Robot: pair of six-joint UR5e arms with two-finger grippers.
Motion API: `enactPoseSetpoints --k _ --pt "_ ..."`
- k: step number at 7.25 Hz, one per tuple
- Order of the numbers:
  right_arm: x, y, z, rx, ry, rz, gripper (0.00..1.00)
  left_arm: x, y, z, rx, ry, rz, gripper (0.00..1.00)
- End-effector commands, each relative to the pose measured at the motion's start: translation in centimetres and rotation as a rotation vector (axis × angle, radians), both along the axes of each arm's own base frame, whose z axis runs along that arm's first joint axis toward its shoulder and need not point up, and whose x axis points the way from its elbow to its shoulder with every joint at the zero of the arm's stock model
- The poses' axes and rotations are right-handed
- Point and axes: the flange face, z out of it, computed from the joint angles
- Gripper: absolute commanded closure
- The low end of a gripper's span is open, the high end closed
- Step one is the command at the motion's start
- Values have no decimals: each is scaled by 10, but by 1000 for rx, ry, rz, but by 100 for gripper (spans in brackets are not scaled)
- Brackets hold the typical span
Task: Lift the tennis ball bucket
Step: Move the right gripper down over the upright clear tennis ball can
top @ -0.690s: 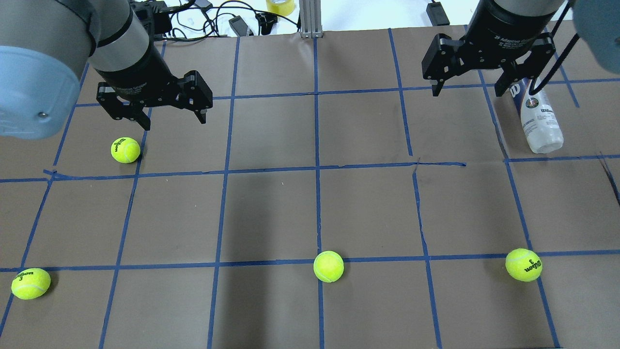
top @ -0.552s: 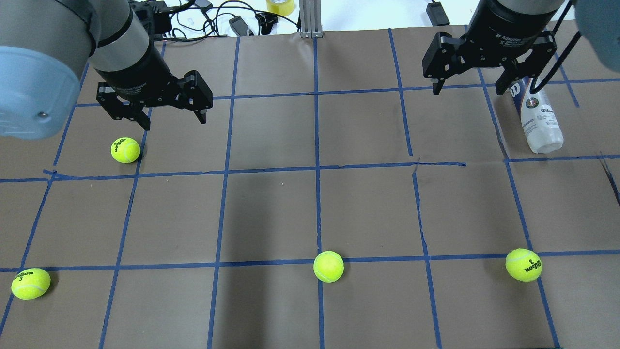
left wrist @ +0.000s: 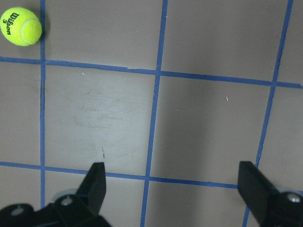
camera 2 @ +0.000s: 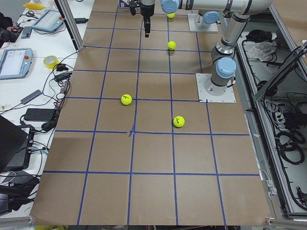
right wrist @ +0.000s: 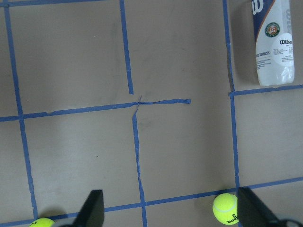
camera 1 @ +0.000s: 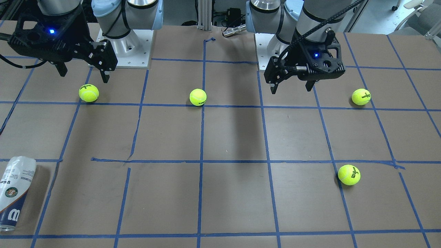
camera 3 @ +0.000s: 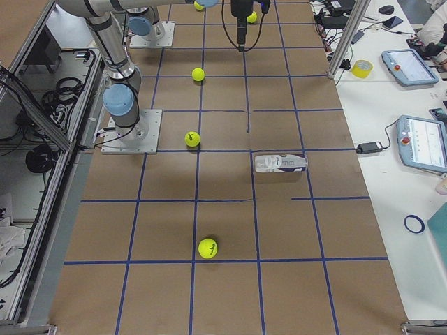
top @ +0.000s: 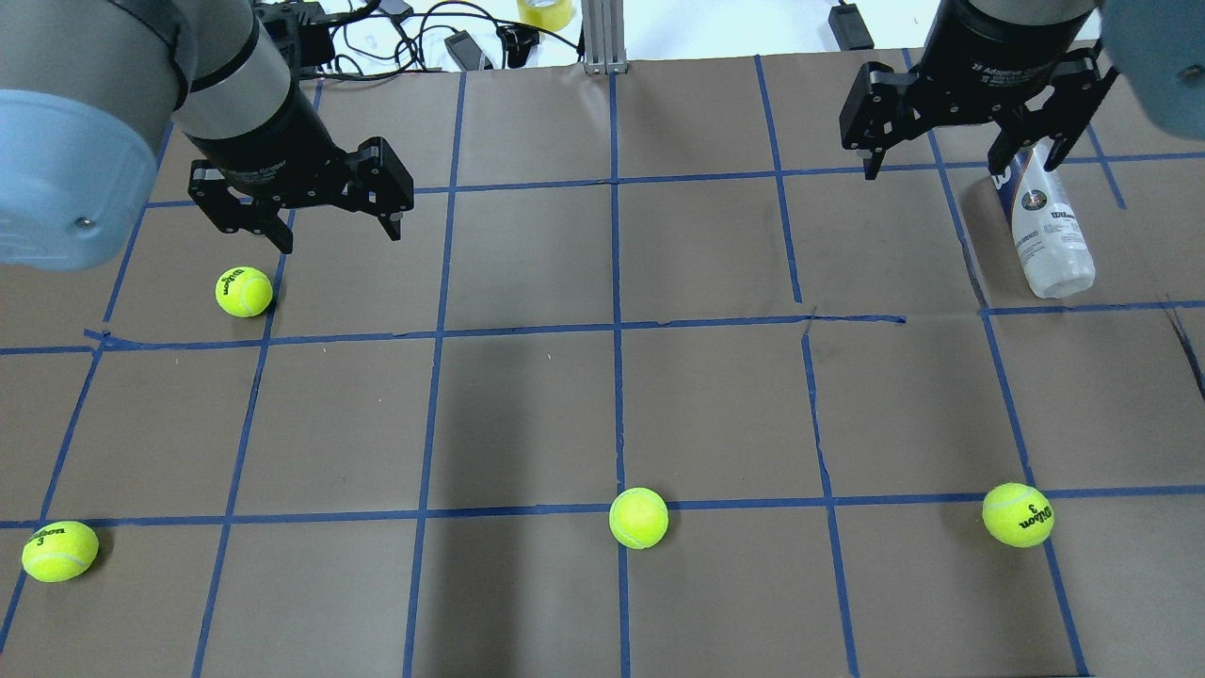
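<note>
The can needs to be grabbed next by its navy-labelled end [camera 1: 11, 215] [right wrist: 262, 10] with my right gripper, so that I can lift up the tennis ball bucket.
The tennis ball bucket [top: 1050, 231] is a clear can with a white and navy Wilson label. It lies on its side at the table's far right, and also shows in the front-facing view [camera 1: 13, 193], the right side view [camera 3: 279, 163] and the right wrist view [right wrist: 272, 42]. My right gripper [top: 941, 168] hangs open and empty, high above the table. In the overhead view one finger overlaps the can's far end. In its wrist view the can lies off to the upper right, outside the fingers [right wrist: 92, 208]. My left gripper [top: 339, 237] hangs open and empty over the left side.
Several yellow-green tennis balls lie on the brown, blue-taped table [top: 527, 414]: one [top: 245, 292] just below my left gripper, one [top: 58, 551] at near left, one [top: 638, 518] at near middle, one [top: 1017, 515] at near right. Cables and a tape roll [top: 546, 11] lie beyond the far edge.
My right gripper has shifted to the right and slightly farther from the robot, toward the can's far end. The left arm, the can and the balls have not moved.
</note>
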Motion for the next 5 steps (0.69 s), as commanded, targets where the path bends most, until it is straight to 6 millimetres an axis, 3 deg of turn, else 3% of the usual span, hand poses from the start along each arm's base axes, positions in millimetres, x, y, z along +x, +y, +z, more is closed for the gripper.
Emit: enactPoseSetpoints --k 1,2,3,4,5 --pt "-12 -16 -12 11 -49 -49 0 0 0 0 0 -1 -1 0" --pt "-65 -32 -13 13 -51 -136 0 0 0 0 0 -1 -3 0" --pt "-134 -51 -8 7 -77 -148 0 0 0 0 0 -1 -3 0" --pt "-198 -87 -36 57 -86 -71 0 0 0 0 0 -1 -3 0" --pt "-247 -123 -57 80 -94 -30 0 0 0 0 0 -1 -3 0"
